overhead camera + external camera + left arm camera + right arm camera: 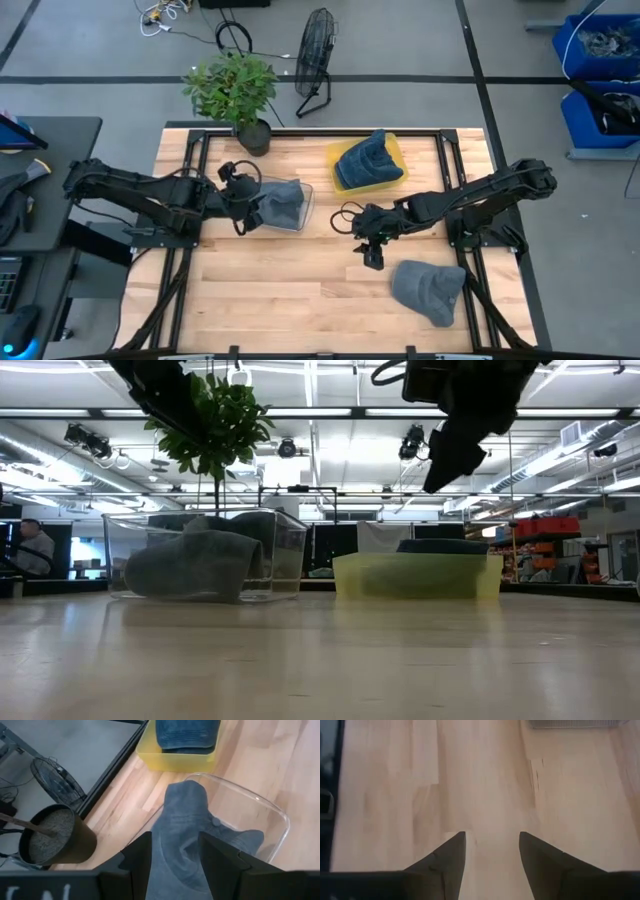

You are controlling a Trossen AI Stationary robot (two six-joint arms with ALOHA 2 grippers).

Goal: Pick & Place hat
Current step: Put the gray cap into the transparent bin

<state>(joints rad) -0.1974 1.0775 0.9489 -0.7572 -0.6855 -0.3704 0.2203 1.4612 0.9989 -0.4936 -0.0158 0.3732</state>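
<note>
I need to place the second grey hat where its brim meets its top [424,290] in my right gripper's hold next, and then put the hat in the clear container [306,193].
A grey hat [280,205] lies in a clear container [306,193] left of the table's middle; in the low view the grey hat [190,565] shows through the container's near wall [285,550]. My left gripper [243,210] hangs open above that hat [182,820], its fingers [137,860] on either side of it in the wrist view, without touching. A second grey hat [430,288] rests flat on the table at the near right. My right gripper [372,258] is open over bare wood [492,780], left of the second hat. A blue hat [365,162] sits in a yellow bin [396,150].
A potted plant [235,90] stands at the table's far left edge, its black pot [55,840] close to the clear container. A floor fan [315,60] stands beyond the far edge. Bare wood spans the near middle of the table [290,290].
</note>
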